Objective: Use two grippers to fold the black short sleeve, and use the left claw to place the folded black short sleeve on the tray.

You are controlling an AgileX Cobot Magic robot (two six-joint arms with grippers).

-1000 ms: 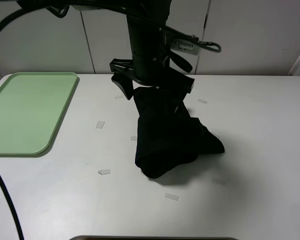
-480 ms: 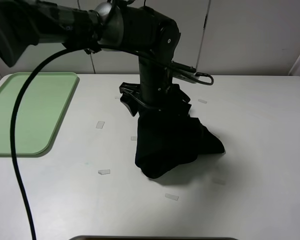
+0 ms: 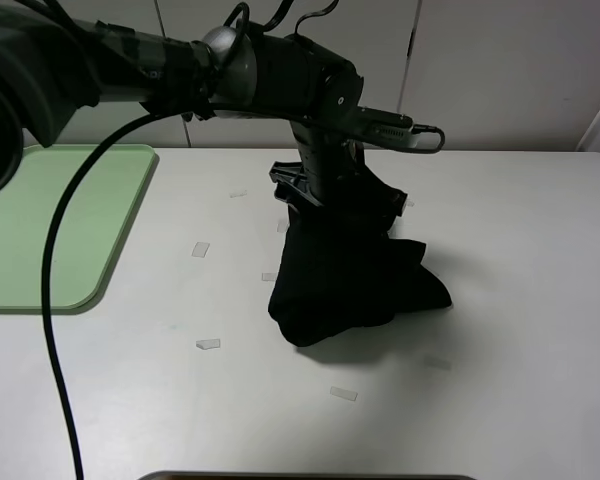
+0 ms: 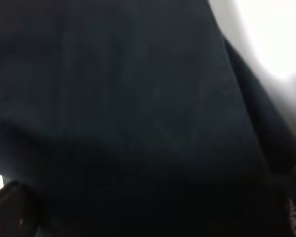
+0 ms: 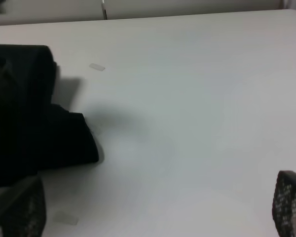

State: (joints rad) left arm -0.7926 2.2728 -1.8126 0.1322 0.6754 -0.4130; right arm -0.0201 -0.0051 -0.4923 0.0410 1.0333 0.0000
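The folded black short sleeve needs to go on the tray, so my left gripper will next grab the short sleeve by its middle.
The black short sleeve lies bunched in a dark mass at the table's middle. My left gripper reaches across from the left and sits at the cloth's far upper end. In the left wrist view black fabric fills the picture, and the left gripper shows its fingertips wide apart at the picture's edges, open around the cloth. My right gripper stands open over bare table, to the right of the shirt. It does not show in the high view. The pale green tray lies at the far left.
Small pale tape scraps dot the white table around the shirt. A thick black cable loops down across the left side, in front of the tray. White wall panels stand behind the table.
My left arm has swung from upright to leaning down and rightward over the shirt. The cloth's upper end has shifted lower and slightly right. Both grippers' jaws stay as wide as before.
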